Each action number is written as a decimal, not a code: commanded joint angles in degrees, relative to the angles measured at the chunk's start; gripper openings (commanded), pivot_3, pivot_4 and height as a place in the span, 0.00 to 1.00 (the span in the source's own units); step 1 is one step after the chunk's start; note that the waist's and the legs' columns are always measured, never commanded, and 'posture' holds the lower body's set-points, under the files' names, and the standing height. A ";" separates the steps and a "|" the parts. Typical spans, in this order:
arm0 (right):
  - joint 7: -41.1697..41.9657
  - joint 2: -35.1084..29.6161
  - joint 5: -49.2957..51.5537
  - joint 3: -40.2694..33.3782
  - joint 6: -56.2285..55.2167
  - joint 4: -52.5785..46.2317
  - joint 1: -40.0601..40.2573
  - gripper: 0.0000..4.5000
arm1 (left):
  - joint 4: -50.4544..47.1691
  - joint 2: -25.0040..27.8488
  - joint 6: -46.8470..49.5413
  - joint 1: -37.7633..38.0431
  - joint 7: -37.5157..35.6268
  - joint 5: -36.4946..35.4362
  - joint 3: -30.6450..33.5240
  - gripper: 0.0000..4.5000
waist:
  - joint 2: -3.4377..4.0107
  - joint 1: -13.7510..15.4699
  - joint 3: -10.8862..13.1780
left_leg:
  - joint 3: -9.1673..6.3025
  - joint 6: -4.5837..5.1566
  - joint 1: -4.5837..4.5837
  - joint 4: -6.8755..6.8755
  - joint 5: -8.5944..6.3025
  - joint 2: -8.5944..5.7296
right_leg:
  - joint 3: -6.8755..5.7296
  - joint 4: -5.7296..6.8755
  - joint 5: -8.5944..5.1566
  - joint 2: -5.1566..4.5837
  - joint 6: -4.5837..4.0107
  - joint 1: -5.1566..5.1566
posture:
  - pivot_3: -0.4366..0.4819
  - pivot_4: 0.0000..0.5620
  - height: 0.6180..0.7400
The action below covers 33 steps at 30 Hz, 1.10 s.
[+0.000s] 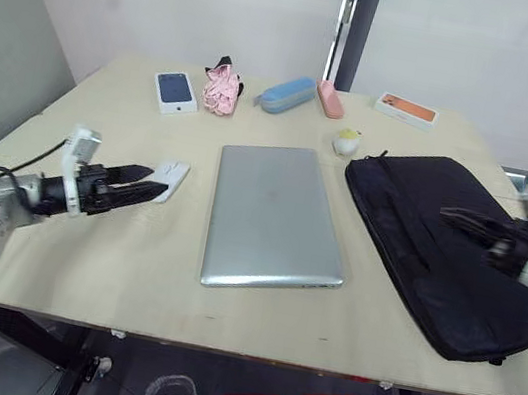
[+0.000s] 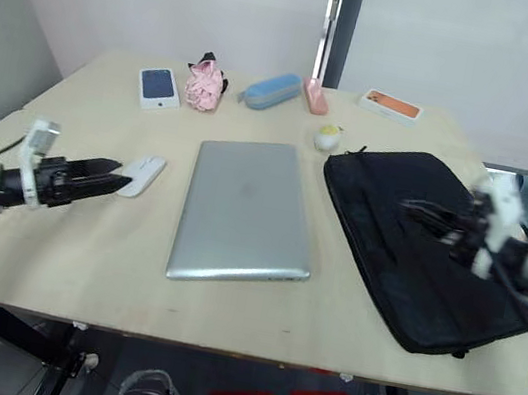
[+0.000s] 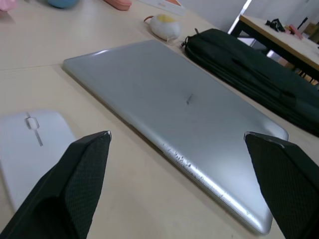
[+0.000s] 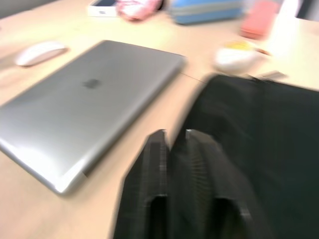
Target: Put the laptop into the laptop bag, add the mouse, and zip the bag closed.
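Note:
The silver-grey laptop needs to go into the laptop bag [image 1: 410, 232], so next my left gripper will grab it by its scuffed long edge [image 1: 212, 214].
The silver-grey laptop [image 1: 276, 215] lies closed and flat in the middle of the table. To its left is the white mouse [image 1: 168, 179]. My left gripper [image 1: 149, 185] hovers low at the mouse's near side, open, its fingers [image 3: 82, 174] spread wide and pointing toward the laptop [image 3: 174, 104]. The black laptop bag [image 1: 410, 232] lies flat to the right of the laptop, with a small white-and-yellow toy loose on the table just beyond its far left corner. My right gripper [image 1: 455, 217] hangs over the bag's middle, shut, with nothing between its fingers [image 4: 157, 164].
Along the table's far edge sit a phone box [image 1: 175, 91], a pink bundle [image 1: 223, 89], a blue pouch [image 1: 286, 94], a pink case [image 1: 329, 98] and an orange box [image 1: 406, 110]. The bag's near corner stops short of the table's front edge [image 1: 477, 380].

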 commanded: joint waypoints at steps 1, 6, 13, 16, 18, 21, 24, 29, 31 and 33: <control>-3.28 2.41 -4.32 6.65 -3.42 -1.12 -3.99 0.01 | -4.00 -3.87 7.88 -2.77 11.41 -2.00 0.69 1.00 | 0.01 0.06 0.00 | -0.03 0.00 -0.01 0.07 0.01 0.00 | 0.00 0.04 0.00 0.00 0.00 -0.01 | 0.48 0.27 1.00; -7.91 7.74 -15.15 18.69 -8.74 6.89 -10.82 0.01 | -6.57 -10.51 20.31 -5.06 21.44 -7.37 2.31 1.00 | -0.01 -0.02 -0.03 | -0.19 -0.10 -0.25 0.16 0.06 -0.05 | -0.07 -0.11 0.01 -0.04 0.01 0.00 | 0.48 0.27 1.00; -8.15 12.81 -28.78 30.78 -18.09 24.03 -21.21 0.01 | 2.18 -19.07 31.83 -12.80 33.96 -10.29 7.32 1.00 | 0.00 -0.15 -0.05 | -0.29 -0.30 -0.60 0.26 0.19 -0.06 | -0.13 0.10 0.01 -0.04 0.02 -0.26 | 0.48 0.27 1.00; -7.88 14.40 -32.89 33.75 -20.86 29.92 -24.18 0.01 | 5.69 -20.34 32.93 -14.54 35.68 -9.79 7.86 1.00 | -0.01 -0.23 -0.05 | -0.35 -0.27 -0.89 0.30 0.24 -0.07 | -0.20 -0.01 0.04 -0.04 0.04 -0.43 | 0.48 0.27 1.00; -7.71 15.48 -35.29 35.25 -22.81 33.67 -26.05 0.01 | 8.29 -20.44 32.44 -15.20 36.21 -8.72 7.65 1.00 | 0.00 -0.18 -0.05 | -0.38 -0.27 -0.90 0.28 0.24 -0.07 | -0.30 -0.08 0.05 -0.04 0.04 -0.43 | 0.48 0.27 1.00; -7.21 17.09 -36.88 35.91 -23.94 37.28 -28.16 0.01 | 11.58 -20.29 31.76 -16.16 36.26 -8.17 7.77 1.00 | 0.00 -0.16 -0.05 | -0.39 -0.27 -0.88 0.26 0.24 -0.07 | -0.31 -0.08 0.05 -0.04 0.04 -0.39 | 0.48 0.27 1.00; -4.89 18.48 -39.09 38.43 -24.90 39.74 -28.86 0.01 | 15.33 -20.12 31.31 -17.96 34.91 -7.43 6.28 1.00 | 0.00 -0.01 -0.05 | -0.40 -0.26 -0.83 0.28 0.23 -0.08 | -0.32 -0.02 0.05 -0.08 0.04 -0.35 | 0.48 0.27 1.00; -4.06 21.38 -40.25 38.73 -26.53 42.56 -29.81 0.01 | 18.88 -19.36 32.59 -18.36 31.22 -6.81 3.06 1.00 | 0.00 -0.31 -0.14 | -0.39 -0.22 -0.74 0.32 0.24 -0.10 | -0.31 0.11 0.05 -0.13 0.03 -0.28 | 0.48 0.27 1.00; -3.95 22.59 -40.73 38.79 -26.99 43.32 -30.06 0.01 | 18.31 -19.09 33.93 -17.14 29.57 -6.45 0.55 1.00 | 0.02 -0.43 -0.26 | -0.39 -0.22 -0.71 0.32 0.24 -0.10 | -0.31 0.14 0.05 -0.12 0.03 -0.28 | 0.48 0.27 1.00; -4.01 23.53 -41.25 38.78 -27.38 43.49 -30.06 0.01 | 16.84 -19.06 35.30 -15.50 28.29 -6.73 -1.21 1.00 | 0.05 -0.90 -0.39 | -0.38 -0.23 -0.71 0.32 0.23 -0.10 | -0.31 0.12 0.05 -0.13 0.03 -0.28 | 0.48 0.27 1.00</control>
